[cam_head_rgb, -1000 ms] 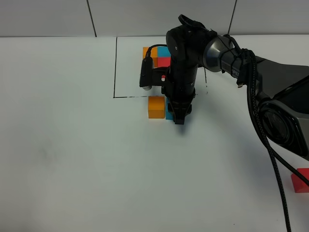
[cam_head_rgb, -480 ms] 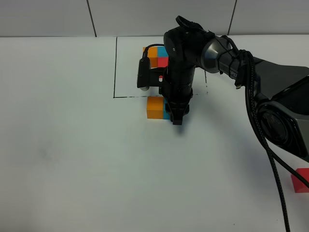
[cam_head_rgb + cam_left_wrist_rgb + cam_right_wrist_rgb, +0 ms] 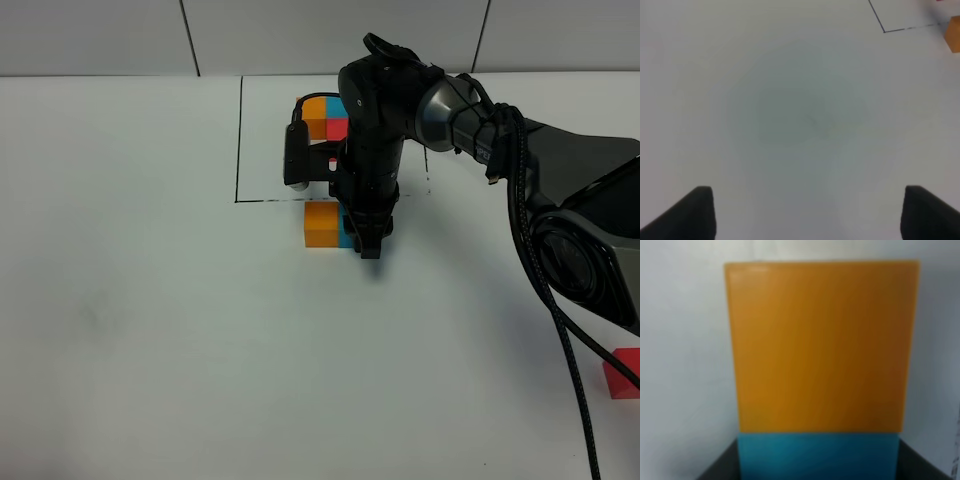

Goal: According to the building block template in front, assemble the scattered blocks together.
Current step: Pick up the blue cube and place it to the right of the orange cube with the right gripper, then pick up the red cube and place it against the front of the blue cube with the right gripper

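My right gripper releases the sky-blue cube now, since it would stay: the sky-blue cube's lower edge [image 3: 346, 246] lines up with the orange cube's on the tabletop.
The building block template [image 3: 328, 116] lies at the back inside a thin black rectangle outline [image 3: 239, 140]; the arm hides part of it. Just in front of the outline sits the scattered orange cube [image 3: 321, 223], and the sky-blue cube [image 3: 346, 233] touches its right side. My right gripper [image 3: 368, 242] points down and is shut on the blue cube. In the right wrist view the blue cube [image 3: 817, 455] sits between dark fingers [image 3: 717, 471], flush against the orange cube [image 3: 820, 345]. The red cube [image 3: 622, 373] lies alone at the right edge. My left gripper [image 3: 810, 215] is open and empty over bare table.
The right arm's black cable [image 3: 560, 330] hangs along the right side. In the left wrist view a corner of the black outline [image 3: 883, 31] and the orange cube's edge [image 3: 955, 34] show at the picture's margin. The table is white.
My right gripper has shifted slightly left with the blue cube, pressing it against the orange cube. In the last half second almost nothing moves.
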`<state>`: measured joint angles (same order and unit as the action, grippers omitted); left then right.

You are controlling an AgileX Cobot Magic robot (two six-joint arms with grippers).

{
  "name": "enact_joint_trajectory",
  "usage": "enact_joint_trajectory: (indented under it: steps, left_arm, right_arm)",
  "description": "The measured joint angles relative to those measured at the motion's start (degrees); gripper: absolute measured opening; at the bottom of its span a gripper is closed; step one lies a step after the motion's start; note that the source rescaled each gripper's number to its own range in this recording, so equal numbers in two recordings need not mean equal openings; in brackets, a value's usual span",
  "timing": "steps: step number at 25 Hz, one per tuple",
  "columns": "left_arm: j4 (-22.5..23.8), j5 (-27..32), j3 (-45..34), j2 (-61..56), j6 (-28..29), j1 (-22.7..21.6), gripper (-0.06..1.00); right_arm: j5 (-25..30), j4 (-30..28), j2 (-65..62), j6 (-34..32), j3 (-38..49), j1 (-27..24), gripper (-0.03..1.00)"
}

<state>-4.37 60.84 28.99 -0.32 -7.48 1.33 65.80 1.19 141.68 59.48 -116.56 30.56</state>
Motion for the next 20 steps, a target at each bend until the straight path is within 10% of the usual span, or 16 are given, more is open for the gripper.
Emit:
enact_joint_trajectory:
  steps: [11, 17, 20]
  left_arm:
    - [-0.1, 0.0, 0.0, 0.0, 0.0, 0.0, 0.78]
    - [-0.1, 0.0, 0.0, 0.0, 0.0, 0.0, 0.78]
    - [-0.1, 0.0, 0.0, 0.0, 0.0, 0.0, 0.78]
  right_arm:
    - [0.0, 0.0, 0.0, 0.3, 0.0, 0.0, 0.04]
    - [0.1, -1.2, -0.6, -1.9, 0.3, 0.6, 0.79]
    - [2.3, -3.4, -1.6, -7.1, 0.7, 0.1, 0.95]
